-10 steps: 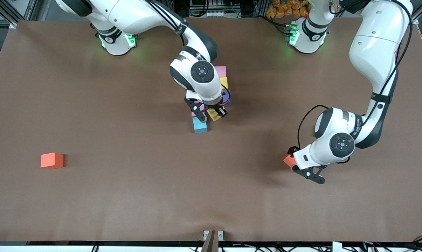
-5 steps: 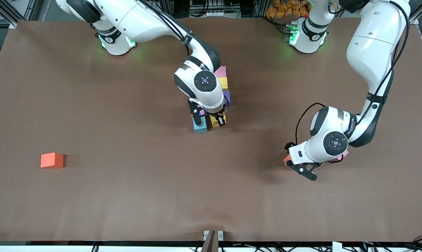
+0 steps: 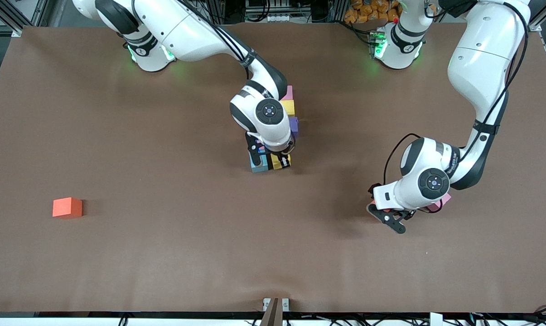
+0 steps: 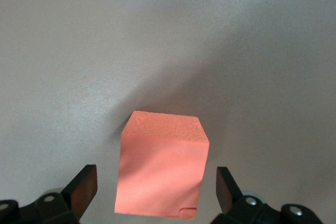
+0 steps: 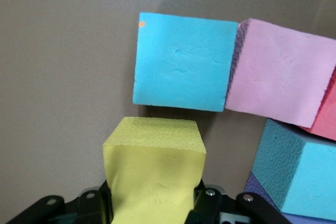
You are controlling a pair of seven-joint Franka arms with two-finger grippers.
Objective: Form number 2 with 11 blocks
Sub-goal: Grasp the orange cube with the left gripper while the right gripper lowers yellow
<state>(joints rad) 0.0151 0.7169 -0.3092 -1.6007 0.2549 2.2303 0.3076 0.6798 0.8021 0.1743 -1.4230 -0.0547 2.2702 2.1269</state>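
The row beside the yellow block [image 3: 276,162] isn't finished yet. My left gripper will next grab the red block by its opposite sides to finish it.
The number 2 stands as a cluster of touching blocks at the table's middle: pink [image 3: 289,93], yellow [image 3: 289,107], purple [image 3: 293,125] and a light blue block [image 3: 258,163] show, with the right arm hiding the others. My right gripper [image 3: 277,162] is shut on a yellow block [image 5: 155,174], held low beside the light blue block [image 5: 184,61], which touches a pink one [image 5: 281,80]. My left gripper [image 4: 156,192] is open, its fingers [image 4: 84,190] on either side of a red block [image 4: 163,163] that rests on the table without touching them.
An orange-red block [image 3: 67,207] lies alone toward the right arm's end of the table. A pink block [image 3: 437,204] peeks out under the left arm's wrist. In the right wrist view a red block [image 5: 328,119], a second light blue one [image 5: 299,174] and a purple one [image 5: 260,192] sit together.
My right gripper has carried the yellow block down beside the light blue block. My left gripper has shifted and lowered round the red block, which uncovered the pink block.
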